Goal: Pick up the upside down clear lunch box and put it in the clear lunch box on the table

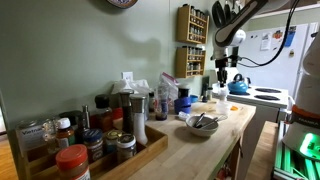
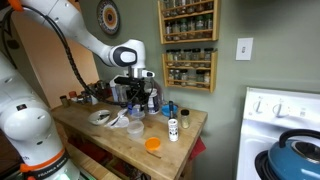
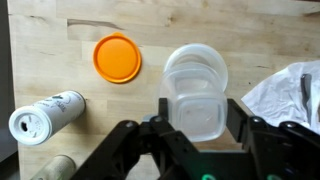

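Note:
My gripper should lower the held lunch box before letting it go. The lower end of the held lunch box is still above the wider lunch box's rim (image 3: 197, 48).
In the wrist view my gripper (image 3: 200, 108) has its two fingers against the sides of a small clear lunch box (image 3: 198, 118), which sits between them. Just beyond it lies a second, wider clear lunch box (image 3: 195, 60) on the wooden table (image 3: 50, 40), partly overlapped by the held box. In both exterior views the gripper (image 2: 135, 100) (image 1: 222, 72) hangs a little above the table, over the clear container (image 2: 135, 122).
An orange lid (image 3: 117, 57) (image 2: 152, 144) and a white spice bottle (image 3: 45, 115) (image 2: 173, 128) lie close by on the table. Crumpled white plastic (image 3: 295, 90) is beside the boxes. A bowl with utensils (image 1: 201, 123), jars and a spice rack (image 2: 188, 40) stand around. A stove with a blue kettle (image 1: 238, 85) adjoins the table.

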You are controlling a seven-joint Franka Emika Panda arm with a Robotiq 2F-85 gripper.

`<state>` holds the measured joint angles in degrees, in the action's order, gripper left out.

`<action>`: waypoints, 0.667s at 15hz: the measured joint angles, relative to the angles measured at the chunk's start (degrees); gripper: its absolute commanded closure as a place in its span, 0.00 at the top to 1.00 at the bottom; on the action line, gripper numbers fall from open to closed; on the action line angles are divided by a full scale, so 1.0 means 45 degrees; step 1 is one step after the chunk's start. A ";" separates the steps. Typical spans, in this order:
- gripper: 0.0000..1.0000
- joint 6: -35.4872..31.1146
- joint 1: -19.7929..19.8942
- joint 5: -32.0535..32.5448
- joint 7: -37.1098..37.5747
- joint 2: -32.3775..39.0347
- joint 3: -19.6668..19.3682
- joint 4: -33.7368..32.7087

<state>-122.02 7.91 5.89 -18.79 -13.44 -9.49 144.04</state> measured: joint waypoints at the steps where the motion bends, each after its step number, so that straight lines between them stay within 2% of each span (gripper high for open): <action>1: 0.33 0.0127 0.0000 0.0182 0.0026 0.0046 0.0007 0.0003; 4: 0.33 0.0653 0.0000 0.0486 0.0044 0.0253 0.0008 0.0094; 10: 0.33 0.0659 -0.0081 0.0095 -0.0192 0.0383 0.0016 0.0428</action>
<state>-119.05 7.55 6.31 -19.65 -11.72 -9.42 145.97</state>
